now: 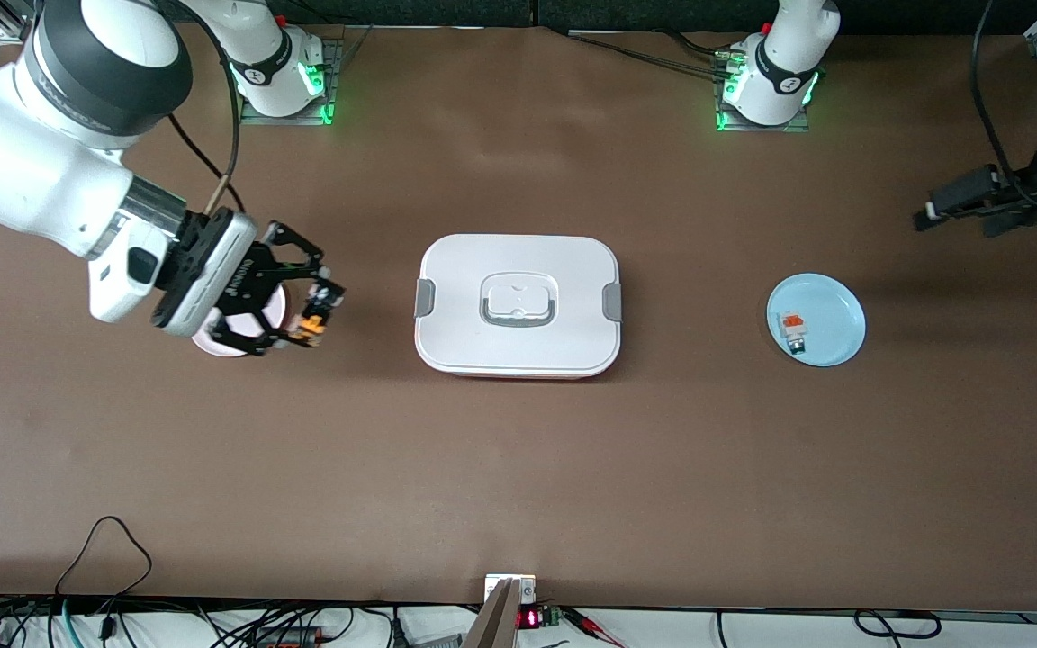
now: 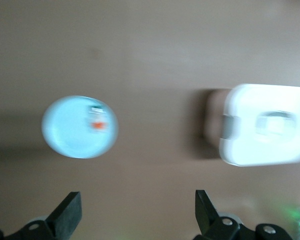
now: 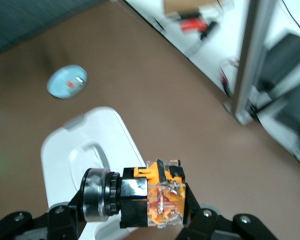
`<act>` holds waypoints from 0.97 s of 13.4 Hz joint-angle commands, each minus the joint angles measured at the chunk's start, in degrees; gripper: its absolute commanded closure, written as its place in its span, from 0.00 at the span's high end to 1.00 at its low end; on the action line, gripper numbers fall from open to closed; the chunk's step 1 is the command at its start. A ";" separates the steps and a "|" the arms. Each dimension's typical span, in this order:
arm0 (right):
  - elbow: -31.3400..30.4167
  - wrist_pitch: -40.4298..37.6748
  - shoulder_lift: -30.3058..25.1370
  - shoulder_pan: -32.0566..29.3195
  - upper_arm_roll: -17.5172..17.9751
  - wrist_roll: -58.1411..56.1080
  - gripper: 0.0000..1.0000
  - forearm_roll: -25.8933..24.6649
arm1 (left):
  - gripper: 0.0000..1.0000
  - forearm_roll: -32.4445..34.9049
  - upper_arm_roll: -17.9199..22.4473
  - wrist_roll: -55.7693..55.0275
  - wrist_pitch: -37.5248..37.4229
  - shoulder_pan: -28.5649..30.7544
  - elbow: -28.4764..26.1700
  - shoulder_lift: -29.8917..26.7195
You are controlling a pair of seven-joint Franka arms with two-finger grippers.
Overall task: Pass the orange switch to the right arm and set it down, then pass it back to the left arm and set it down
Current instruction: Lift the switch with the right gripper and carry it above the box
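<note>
My left gripper grips the orange switch (image 1: 320, 312) by its black body (image 1: 328, 293) next, to transfer and place it.
My right gripper (image 1: 307, 309) is shut on the orange switch (image 1: 320, 312) and holds it in the air over the table between a small pale plate (image 1: 212, 343) and the box (image 1: 482, 261). In the right wrist view the switch (image 3: 140, 197) lies sideways between the fingers (image 3: 65, 217), with its black body, silver ring and clear orange end showing. The white box with grey latches stands at the table's middle and also shows in the right wrist view (image 3: 85, 145) and the left wrist view (image 2: 265, 125). My left gripper (image 1: 933, 211) is open and empty over the left arm's end of the table (image 2: 137, 205).
A blue plate (image 1: 834, 315) lies toward the left arm's end and holds a small white-and-grey block with an orange top (image 1: 793, 328). Both show in the left wrist view (image 2: 65, 130). Cables and a small device lie along the table edge nearest the front camera.
</note>
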 commanded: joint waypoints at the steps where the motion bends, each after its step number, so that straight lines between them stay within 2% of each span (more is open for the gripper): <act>1: 2.70 0.73 2.63 -0.12 1.82 -14.09 0.17 12.00 | 1.00 -16.41 -0.08 -1.92 -1.84 3.14 -0.44 1.85; 3: 5.52 0.73 5.01 2.07 2.88 -18.43 0.17 15.46 | 1.00 -31.34 -0.17 -4.38 -1.93 3.14 -1.32 4.48; 5: 10.61 2.12 8.34 5.05 5.16 -18.89 0.17 18.54 | 1.00 -42.09 -1.47 -8.42 -1.31 1.48 -1.32 7.82; 6: 13.24 5.44 10.71 7.77 5.52 -18.80 0.17 19.25 | 1.00 -45.80 -2.53 -10.00 0.17 0.34 -1.41 8.97; 7: 14.49 10.35 11.69 9.88 6.39 -18.37 0.17 19.77 | 1.00 -47.84 -4.11 -11.59 5.40 -1.76 -2.37 9.50; 9: 16.42 17.14 14.23 11.39 10.34 -18.10 0.18 21.26 | 1.00 -49.86 -6.66 -13.70 18.58 -6.50 -3.69 10.73; 11: 17.83 23.29 16.61 12.45 14.29 -18.10 0.17 22.59 | 1.00 -54.60 -7.28 -14.94 24.77 -9.85 -3.69 12.14; 13: 17.84 25.25 17.32 12.98 15.80 -17.84 0.17 22.59 | 1.00 -57.95 -7.37 -14.68 27.77 -12.22 -3.78 13.19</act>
